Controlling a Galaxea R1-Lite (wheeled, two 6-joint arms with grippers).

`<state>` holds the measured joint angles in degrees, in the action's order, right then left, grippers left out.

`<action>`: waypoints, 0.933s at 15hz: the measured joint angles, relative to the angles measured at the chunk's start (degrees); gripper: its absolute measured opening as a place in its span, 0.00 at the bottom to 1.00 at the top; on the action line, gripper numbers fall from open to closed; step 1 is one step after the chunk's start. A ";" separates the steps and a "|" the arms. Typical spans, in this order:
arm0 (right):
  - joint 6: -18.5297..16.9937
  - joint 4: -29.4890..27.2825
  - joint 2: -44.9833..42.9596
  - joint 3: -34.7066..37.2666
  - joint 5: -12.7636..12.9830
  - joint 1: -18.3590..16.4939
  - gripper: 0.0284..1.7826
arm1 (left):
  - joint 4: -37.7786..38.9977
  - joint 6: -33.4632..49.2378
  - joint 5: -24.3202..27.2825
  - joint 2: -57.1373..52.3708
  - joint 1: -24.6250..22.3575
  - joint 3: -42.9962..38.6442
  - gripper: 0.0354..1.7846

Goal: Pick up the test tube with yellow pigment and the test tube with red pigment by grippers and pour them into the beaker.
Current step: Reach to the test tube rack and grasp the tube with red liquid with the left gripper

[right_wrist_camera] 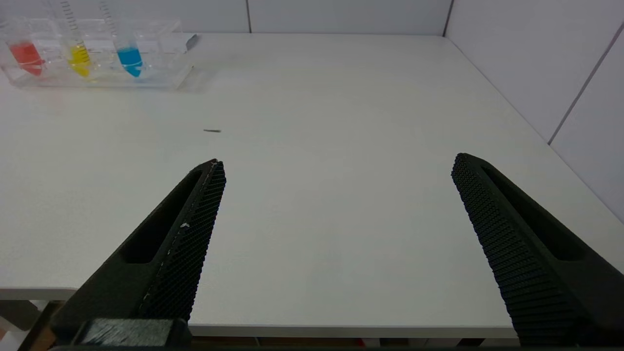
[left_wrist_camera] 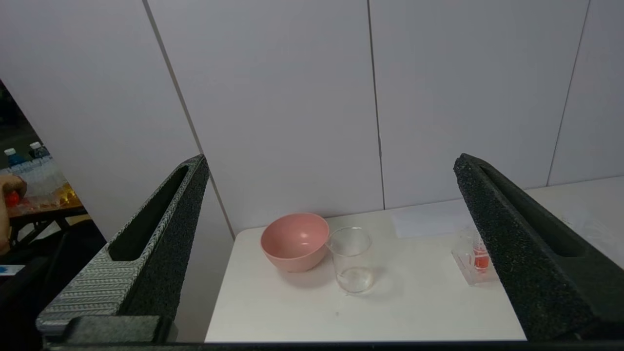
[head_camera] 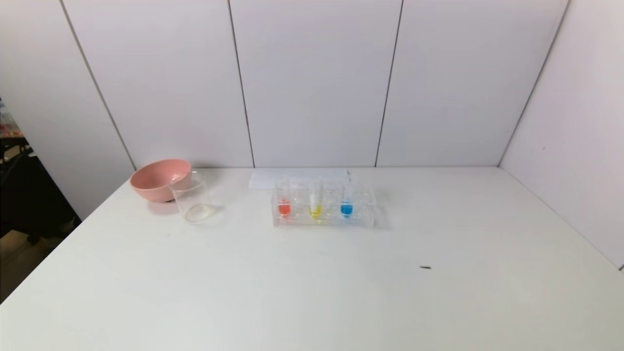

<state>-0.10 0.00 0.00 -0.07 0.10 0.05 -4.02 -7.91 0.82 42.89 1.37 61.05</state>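
Note:
My left gripper reaches the red test tube next and grabs its upper end below the test tube's rim point(head_camera: 283, 188). The clear rack closes around the test tube's lower part.
The test tube with red pigment point(head_camera: 284, 202) and the test tube with yellow pigment point(head_camera: 315, 203) stand upright in a clear rack point(head_camera: 360, 220) at mid-table. The empty clear beaker point(head_camera: 193, 199) stands to the left of the rack, touching or nearly touching a pink bowl. Neither arm appears in the head view. My left gripper point(left_wrist_camera: 329, 165) is open and empty, held back beyond the table's near left edge, facing the beaker point(left_wrist_camera: 352, 259). My right gripper point(right_wrist_camera: 337, 165) is open and empty above the table's near right edge, far from the tubes point(right_wrist_camera: 78, 54).
A pink bowl point(head_camera: 158, 178) sits at the back left beside the beaker. A blue-tipped tube point(head_camera: 346, 201) stands in the same rack, right of the yellow one. A white sheet point(head_camera: 263, 178) lies behind the rack. A small dark speck point(head_camera: 425, 267) lies on the table's right half.

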 joint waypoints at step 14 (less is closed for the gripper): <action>0.02 0.00 0.00 0.00 0.00 0.05 0.95 | 12.36 7.58 0.15 16.57 5.16 -5.53 0.99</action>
<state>-0.07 0.00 0.00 -0.07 0.10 0.10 8.34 -0.33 0.96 59.45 6.52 55.52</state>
